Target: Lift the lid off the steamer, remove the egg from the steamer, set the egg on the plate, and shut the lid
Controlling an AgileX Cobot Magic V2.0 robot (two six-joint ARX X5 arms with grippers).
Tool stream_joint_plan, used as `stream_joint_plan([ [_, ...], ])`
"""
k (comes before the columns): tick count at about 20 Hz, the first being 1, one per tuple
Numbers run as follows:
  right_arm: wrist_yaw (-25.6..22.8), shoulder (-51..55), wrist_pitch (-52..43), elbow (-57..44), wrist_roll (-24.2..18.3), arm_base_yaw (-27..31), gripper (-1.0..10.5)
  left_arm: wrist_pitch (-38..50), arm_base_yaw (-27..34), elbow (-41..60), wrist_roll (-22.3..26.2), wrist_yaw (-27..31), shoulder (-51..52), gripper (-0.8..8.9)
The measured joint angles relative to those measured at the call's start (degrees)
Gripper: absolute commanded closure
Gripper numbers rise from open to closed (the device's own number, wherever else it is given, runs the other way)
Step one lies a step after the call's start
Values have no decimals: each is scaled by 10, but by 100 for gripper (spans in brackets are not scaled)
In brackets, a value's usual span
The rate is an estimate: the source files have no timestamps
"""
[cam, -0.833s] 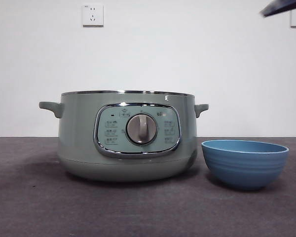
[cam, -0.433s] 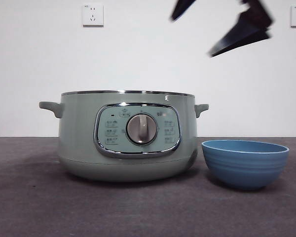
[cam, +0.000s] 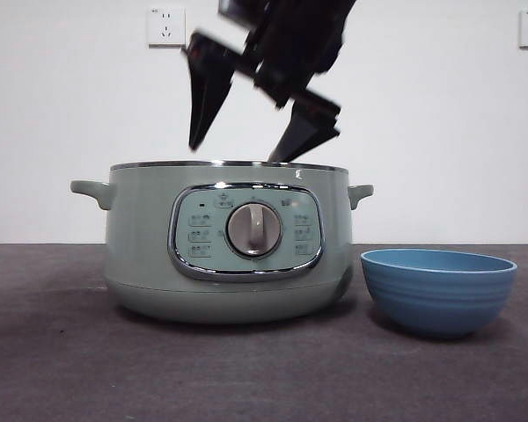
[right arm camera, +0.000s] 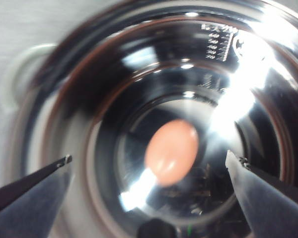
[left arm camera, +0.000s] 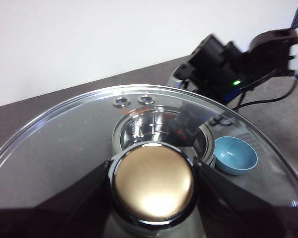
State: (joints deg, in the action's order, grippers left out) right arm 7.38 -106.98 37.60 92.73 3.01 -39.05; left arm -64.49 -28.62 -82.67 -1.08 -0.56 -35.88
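I should next lower my right gripper into the pot and close it on the egg, because the egg still has to come out before my left gripper puts the glass lid on.
The steamer stands on the table with its top uncovered. My left gripper is shut on the knob of the glass lid and holds it high above the pot; neither shows in the front view. My right gripper hangs open just above the steamer's rim. In the right wrist view the open jaws flank the egg, which lies at the bottom of the shiny inner pot. The blue bowl stands empty to the right of the steamer.
Through the lid, the left wrist view shows the steamer's opening, the bowl and the right arm with its cable. A white wall with two sockets stands behind the grey table.
My right gripper has come in from the upper right corner, moved left and down, and now hangs over the steamer's opening. The steamer and bowl have not moved.
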Motion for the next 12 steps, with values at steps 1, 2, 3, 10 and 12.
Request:
stream_joint_plan([
  [1, -1, -17, -2, 8, 0, 0, 410, -2, 0, 0, 1, 0, 0, 822],
  [2, -1, -30, -7, 12, 0, 0, 410, -6, 0, 0, 3, 0, 0, 822],
  [3, -7, -41, -9, 12, 0, 0, 410, -10, 0, 0, 5, 0, 0, 822],
  [10, -18, -80, -28, 12, 0, -1, 411, -14, 0, 0, 7, 0, 0, 822],
  [12, -19, -90, -28, 12, 0, -2, 412, -14, 0, 0, 7, 0, 0, 822],
])
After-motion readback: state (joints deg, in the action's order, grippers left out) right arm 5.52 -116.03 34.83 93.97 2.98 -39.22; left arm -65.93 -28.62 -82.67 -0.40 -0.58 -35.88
